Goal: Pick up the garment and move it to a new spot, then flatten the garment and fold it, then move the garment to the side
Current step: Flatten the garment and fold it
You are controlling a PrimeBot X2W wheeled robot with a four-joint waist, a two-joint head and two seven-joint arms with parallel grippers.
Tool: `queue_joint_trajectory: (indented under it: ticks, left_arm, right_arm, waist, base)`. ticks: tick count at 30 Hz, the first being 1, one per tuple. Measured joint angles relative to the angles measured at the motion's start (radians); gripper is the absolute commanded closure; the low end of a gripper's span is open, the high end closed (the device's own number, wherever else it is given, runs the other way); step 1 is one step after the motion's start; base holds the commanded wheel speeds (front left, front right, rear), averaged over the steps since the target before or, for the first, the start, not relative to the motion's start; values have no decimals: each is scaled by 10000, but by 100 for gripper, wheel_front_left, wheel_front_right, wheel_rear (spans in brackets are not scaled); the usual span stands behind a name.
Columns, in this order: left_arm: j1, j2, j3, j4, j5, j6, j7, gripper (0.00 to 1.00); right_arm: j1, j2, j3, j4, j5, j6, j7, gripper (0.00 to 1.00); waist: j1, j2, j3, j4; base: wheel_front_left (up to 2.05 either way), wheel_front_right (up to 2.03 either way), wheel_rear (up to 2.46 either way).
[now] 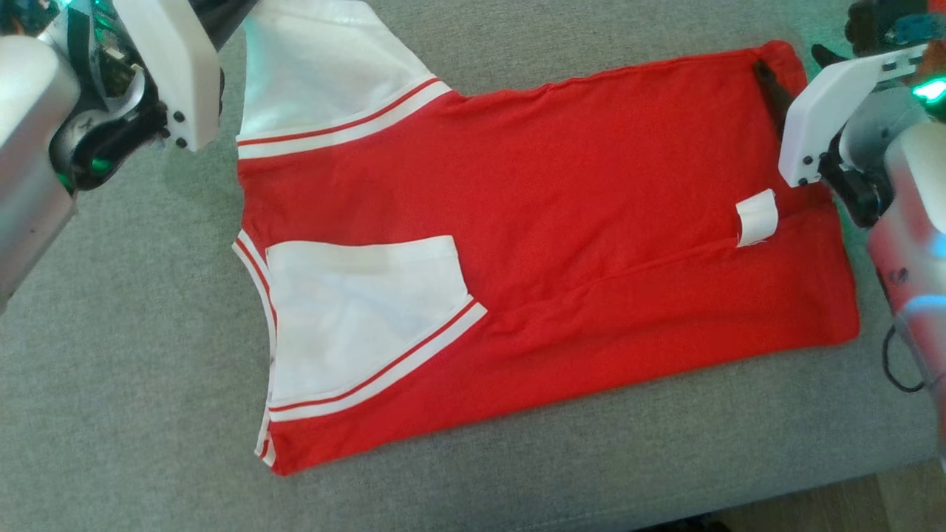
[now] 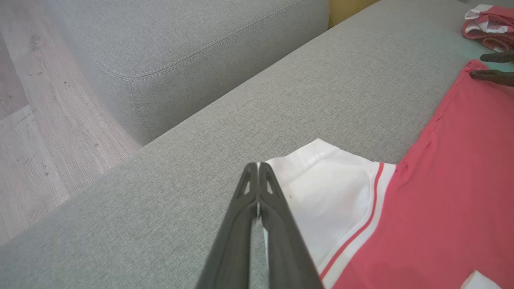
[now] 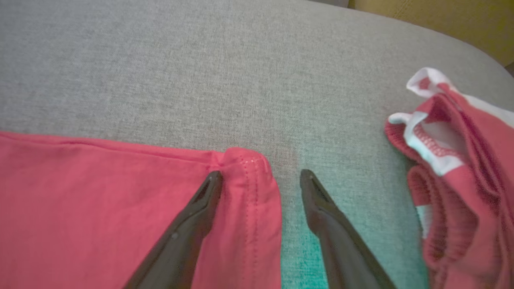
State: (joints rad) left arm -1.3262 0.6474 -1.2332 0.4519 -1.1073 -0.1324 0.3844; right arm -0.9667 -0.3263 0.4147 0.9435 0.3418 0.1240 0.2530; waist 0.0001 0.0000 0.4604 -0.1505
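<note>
I should next pick up the shirt by its hem corner [image 1: 782, 58] with my right gripper, so it can fold over toward the red shirt's white label [image 1: 757, 218].
The garment [image 1: 562, 222] is a red shirt with white sleeves, lying flat on the grey sofa seat [image 1: 111, 384]. One white sleeve [image 1: 355, 325] is folded onto the body; the other sleeve [image 2: 333, 192] sticks out at the top left. My left gripper [image 2: 258, 165] is shut, its tips at that sleeve's outer edge; I cannot tell whether cloth is pinched. My right gripper [image 3: 261, 176] is open and straddles the hem corner [image 3: 245, 160], with one finger on the red cloth and the other on the sofa. A white label [image 1: 757, 216] lies near the hem.
A second red and white garment [image 3: 453, 168] lies crumpled just right of my right gripper, also at the far end [image 2: 488, 24]. Another grey sofa seat [image 2: 180, 48] and a wood floor [image 2: 28, 152] lie beyond the left sleeve. The seat's front edge [image 1: 813, 491] runs along the bottom right.
</note>
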Motion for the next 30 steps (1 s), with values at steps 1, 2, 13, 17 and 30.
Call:
queue_joint_trajectory:
  ticks: [1, 2, 13, 17, 30]
  left_arm:
    - [0, 0, 0, 0, 0, 0, 0, 100]
    - [-42, 0, -50, 2, -46, 0, -48, 100]
    - [-285, 29, -625, 184, -387, 0, -441, 100]
    - [-310, 31, -696, 217, -460, 0, -527, 100]
    - [-336, 40, -897, 207, -226, 0, -1344, 100]
  right_arm:
    - [0, 0, 0, 0, 0, 0, 0, 0]
    - [-94, -2, 98, 111, 0, 0, -44, 0]
    - [-821, -13, 1166, 949, 109, 0, -433, 51]
    - [-946, -13, 1503, 1129, 144, 0, -518, 67]
    - [-1132, -92, 2270, 1429, 905, 0, -959, 100]
  waist:
    - [0, 0, 0, 0]
    - [0, 0, 11, 13]
    - [0, 0, 35, 120]
    - [0, 0, 8, 134]
    - [0, 0, -31, 204]
  base:
    - [0, 0, 0]
    - [0, 0, 0]
    - [0, 0, 0]
    - [0, 0, 0]
    - [0, 0, 0]
